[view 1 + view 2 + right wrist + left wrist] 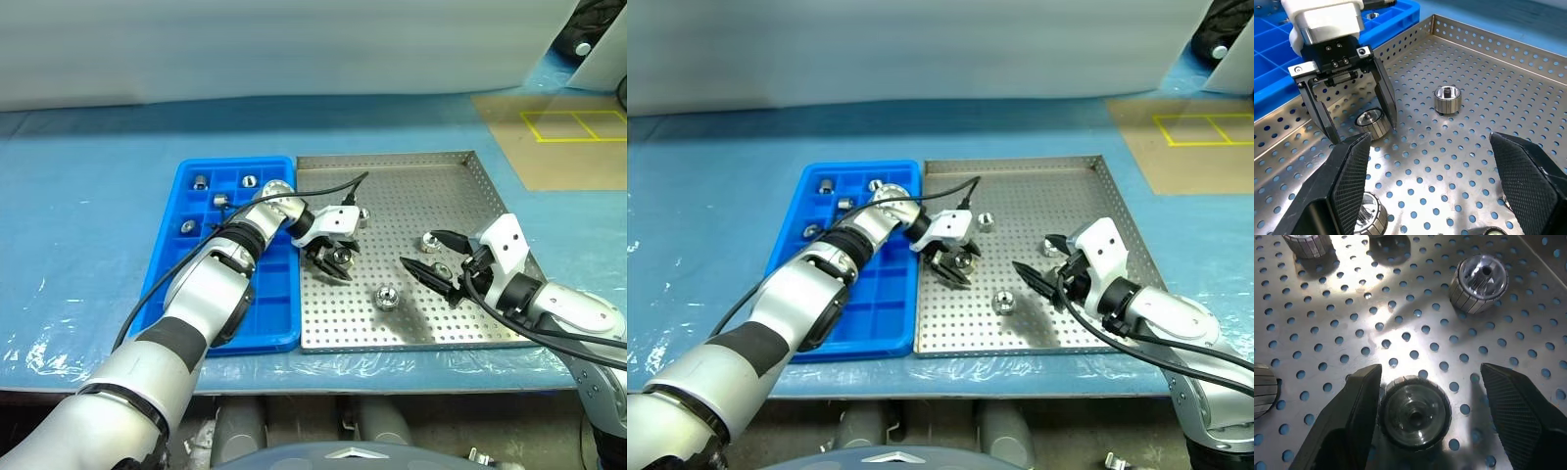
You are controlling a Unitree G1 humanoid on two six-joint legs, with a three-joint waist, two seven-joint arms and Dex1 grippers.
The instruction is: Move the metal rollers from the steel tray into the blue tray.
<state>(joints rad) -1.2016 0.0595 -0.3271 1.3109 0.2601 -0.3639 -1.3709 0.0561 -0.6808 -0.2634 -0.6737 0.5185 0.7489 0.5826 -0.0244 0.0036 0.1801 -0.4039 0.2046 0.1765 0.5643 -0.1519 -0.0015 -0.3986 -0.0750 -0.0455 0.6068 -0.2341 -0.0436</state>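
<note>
In the left wrist view my fingers reach down on either side of the metal roller, so it is time for my left gripper to close now. Closing now would catch it.
My left gripper [335,262] is open and points down over the left part of the steel tray [431,186]. Its fingers [1347,421] stand on either side of one metal roller [1414,412], which rests on the perforated floor. The same roller [1371,122] shows between those fingers in the right wrist view. Other loose rollers lie nearby [388,297], [363,215]. My right gripper [419,250] hovers open and empty over the tray's right half, with two rollers [443,271] close by it. The blue tray [274,304] sits left of the steel tray and holds several rollers [221,199] in its far compartments.
Both trays rest on a blue plastic-covered table. A brown sheet with yellow tape lines [568,127] lies at the back right. A black cable [333,186] loops from my left wrist over the steel tray's far left corner.
</note>
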